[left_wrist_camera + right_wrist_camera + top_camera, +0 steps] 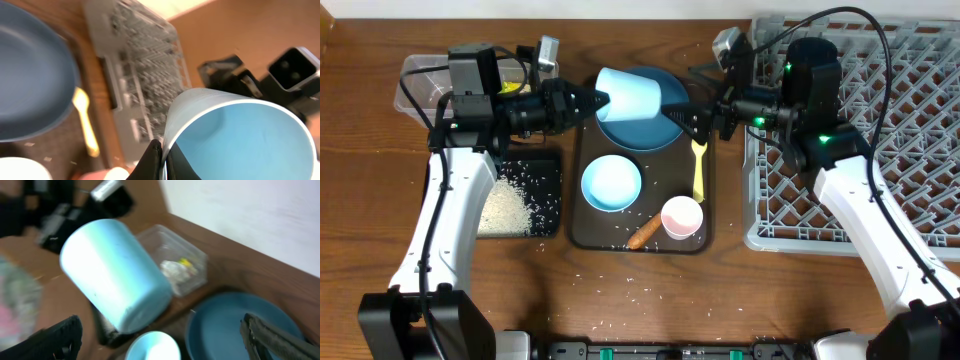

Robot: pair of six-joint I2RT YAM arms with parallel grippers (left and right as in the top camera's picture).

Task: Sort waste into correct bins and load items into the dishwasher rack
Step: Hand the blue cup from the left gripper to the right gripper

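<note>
My right gripper should next grab the light blue cup around its closed base end. This leaves the cup's rim free, so the cup can be loaded upside down into the rack.
My left gripper is shut on the rim of the small light blue cup and holds it tilted above the dark blue plate. In the left wrist view the fingers pinch the cup wall. My right gripper is open and empty just right of the cup. Its wrist view shows the cup ahead between the spread fingers. The bowl, pink cup, yellow spoon and carrot stick lie on the brown tray.
The black tray at the left holds rice. The clear tub stands behind it; tissue and a yellow wrapper lie in it. The grey rack fills the right side. Rice grains are scattered on the table front.
</note>
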